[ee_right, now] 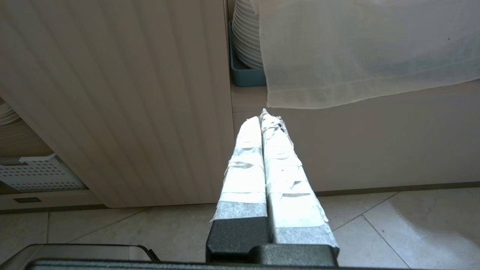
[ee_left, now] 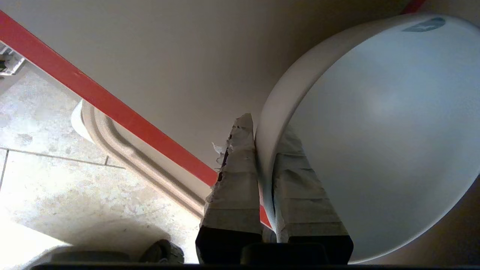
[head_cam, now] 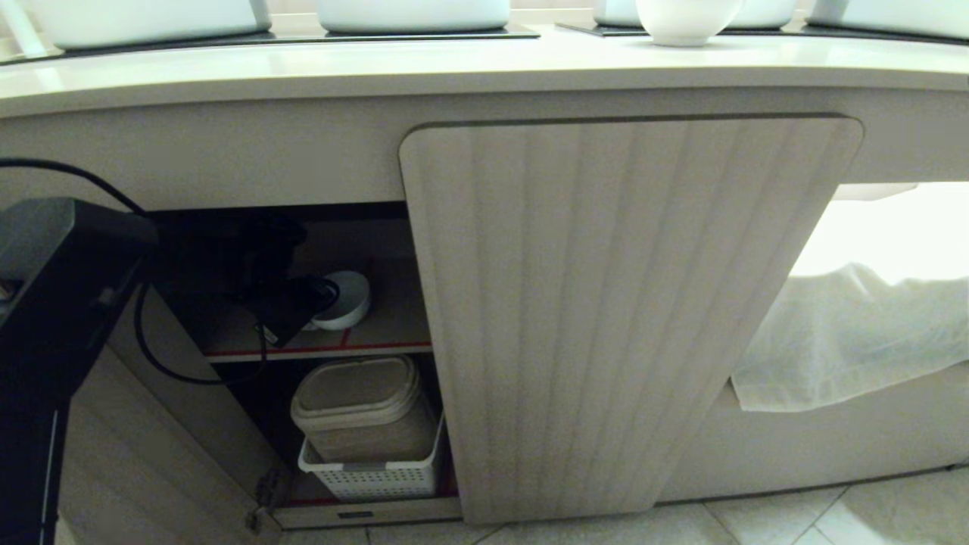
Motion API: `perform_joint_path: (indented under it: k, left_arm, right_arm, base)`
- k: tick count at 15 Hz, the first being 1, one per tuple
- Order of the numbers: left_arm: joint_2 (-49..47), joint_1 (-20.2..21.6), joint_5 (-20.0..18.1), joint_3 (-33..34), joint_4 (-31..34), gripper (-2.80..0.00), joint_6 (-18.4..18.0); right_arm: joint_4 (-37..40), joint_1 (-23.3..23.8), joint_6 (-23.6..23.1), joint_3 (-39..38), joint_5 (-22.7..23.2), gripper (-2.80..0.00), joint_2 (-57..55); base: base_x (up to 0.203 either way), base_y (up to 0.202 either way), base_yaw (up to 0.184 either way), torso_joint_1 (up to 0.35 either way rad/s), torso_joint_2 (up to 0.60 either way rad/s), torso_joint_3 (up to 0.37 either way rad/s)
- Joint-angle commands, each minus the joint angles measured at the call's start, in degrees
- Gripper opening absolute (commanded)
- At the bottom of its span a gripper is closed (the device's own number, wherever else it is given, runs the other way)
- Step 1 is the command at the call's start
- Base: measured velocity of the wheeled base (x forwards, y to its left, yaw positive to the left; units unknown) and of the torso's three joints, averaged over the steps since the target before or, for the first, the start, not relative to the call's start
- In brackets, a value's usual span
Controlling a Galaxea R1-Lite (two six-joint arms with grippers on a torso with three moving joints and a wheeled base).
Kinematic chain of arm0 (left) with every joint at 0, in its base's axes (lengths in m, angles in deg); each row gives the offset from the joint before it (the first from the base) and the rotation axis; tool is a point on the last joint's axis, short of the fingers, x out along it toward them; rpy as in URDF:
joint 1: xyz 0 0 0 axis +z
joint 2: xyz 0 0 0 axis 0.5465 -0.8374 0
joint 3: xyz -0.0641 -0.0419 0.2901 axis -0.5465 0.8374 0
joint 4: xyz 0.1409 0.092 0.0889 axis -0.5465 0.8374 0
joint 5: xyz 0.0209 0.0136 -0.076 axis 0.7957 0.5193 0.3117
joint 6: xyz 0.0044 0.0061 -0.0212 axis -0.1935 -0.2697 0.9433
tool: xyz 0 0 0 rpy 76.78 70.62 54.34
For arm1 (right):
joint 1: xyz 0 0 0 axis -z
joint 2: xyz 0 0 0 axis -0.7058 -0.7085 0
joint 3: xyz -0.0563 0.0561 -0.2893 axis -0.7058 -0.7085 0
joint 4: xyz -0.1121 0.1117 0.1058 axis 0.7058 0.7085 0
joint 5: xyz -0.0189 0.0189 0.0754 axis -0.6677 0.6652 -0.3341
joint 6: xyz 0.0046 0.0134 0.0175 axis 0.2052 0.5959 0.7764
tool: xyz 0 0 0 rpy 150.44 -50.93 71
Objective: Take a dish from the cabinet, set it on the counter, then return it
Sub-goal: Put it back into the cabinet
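My left gripper opens now, since the small white bowl rests over the upper shelf, behind its red edge line (head_cam: pixel 325 350).
The dish (head_cam: pixel 350 297), a small white bowl, is over the upper shelf inside the open cabinet (head_cam: pixel 621 303), behind the shelf's red edge line (head_cam: pixel 325 350). My left gripper (head_cam: pixel 322 299) reaches into that compartment from the left. In the left wrist view the left gripper (ee_left: pixel 264 125) is shut on the dish (ee_left: pixel 375 131), with one taped finger outside the rim and one inside. A dark mark (ee_left: pixel 423 24) shows near its far rim. The cream counter (head_cam: pixel 454 64) runs above. My right gripper (ee_right: pixel 264 116) hangs shut and empty, low before the closed ribbed door.
Another white bowl (head_cam: pixel 685 23) and white containers stand on the counter. Under the shelf a white basket (head_cam: pixel 371 477) holds a beige lidded box (head_cam: pixel 359 409). A white cloth (head_cam: pixel 855 333) drapes over the right compartment, beside stacked plates (ee_right: pixel 247 33). The left door (head_cam: pixel 151 469) hangs open.
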Motion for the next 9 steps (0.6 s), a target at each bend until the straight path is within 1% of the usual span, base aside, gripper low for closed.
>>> perform_joint_path:
  k: [1, 9]
  left_arm:
    - [0.3, -0.1, 0.1, 0.1, 0.1, -2.8, 0.3]
    - [0.5, -0.1, 0.4, 0.0, 0.1, -2.8, 0.1]
  right_arm:
    - [0.0, 0.0, 0.0, 0.0, 0.0, -2.8, 0.0]
    - [0.0, 0.0, 0.0, 0.0, 0.0, -2.8, 0.0]
  base:
    - [0.0, 0.0, 0.0, 0.0, 0.0, 0.0]
    - [0.0, 0.0, 0.0, 0.0, 0.0, 0.0]
